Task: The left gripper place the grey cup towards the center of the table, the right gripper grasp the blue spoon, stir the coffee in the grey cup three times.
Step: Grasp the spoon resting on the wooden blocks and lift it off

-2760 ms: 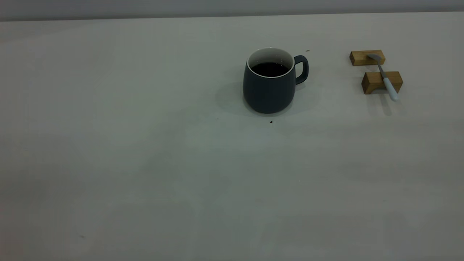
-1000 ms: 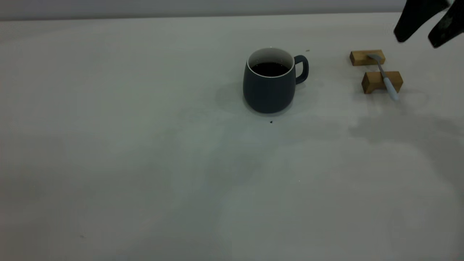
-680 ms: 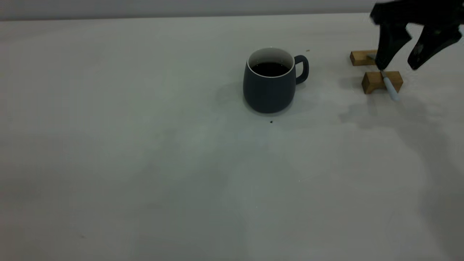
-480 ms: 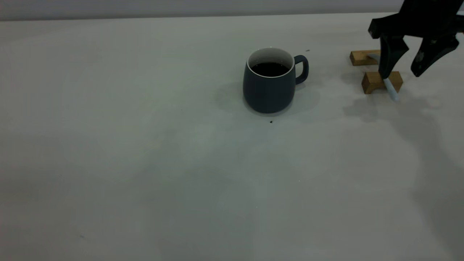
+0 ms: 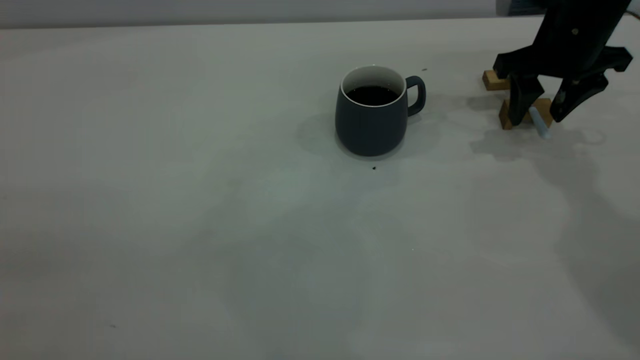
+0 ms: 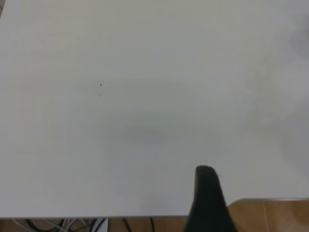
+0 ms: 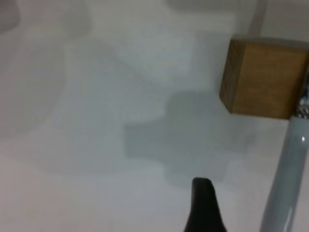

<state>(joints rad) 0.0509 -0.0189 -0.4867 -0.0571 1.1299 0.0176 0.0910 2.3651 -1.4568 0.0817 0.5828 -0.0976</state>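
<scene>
The right gripper grabs the blue spoon by its pale handle [image 5: 540, 123] next, to stir the coffee in the grey cup [image 5: 371, 122].
The grey cup [image 5: 371, 122] stands upright near the middle of the table [image 5: 200, 200], handle to the right, with dark coffee [image 5: 372, 95] inside. The blue spoon [image 5: 539, 122] lies across two wooden blocks at the far right. My right gripper [image 5: 542, 109] is open and low over the nearer block, one finger on each side of the spoon's pale handle [image 7: 287, 174], not touching it. My left gripper [image 6: 265, 186] is out of the exterior view; one black finger [image 6: 206, 193] shows over bare table by its edge, open, holding nothing.
Two wooden blocks, the far one [image 5: 492, 80] and the near one [image 5: 506, 119], carry the spoon; the near block [image 7: 263, 79] shows in the upper right of the right wrist view. The table edge [image 6: 145, 216], cables and wooden floor [image 6: 275, 215] show below the left gripper.
The right gripper came in from the upper right and dropped, open, until its fingers straddle the spoon handle at the near block. Cup and spoon have not moved.
</scene>
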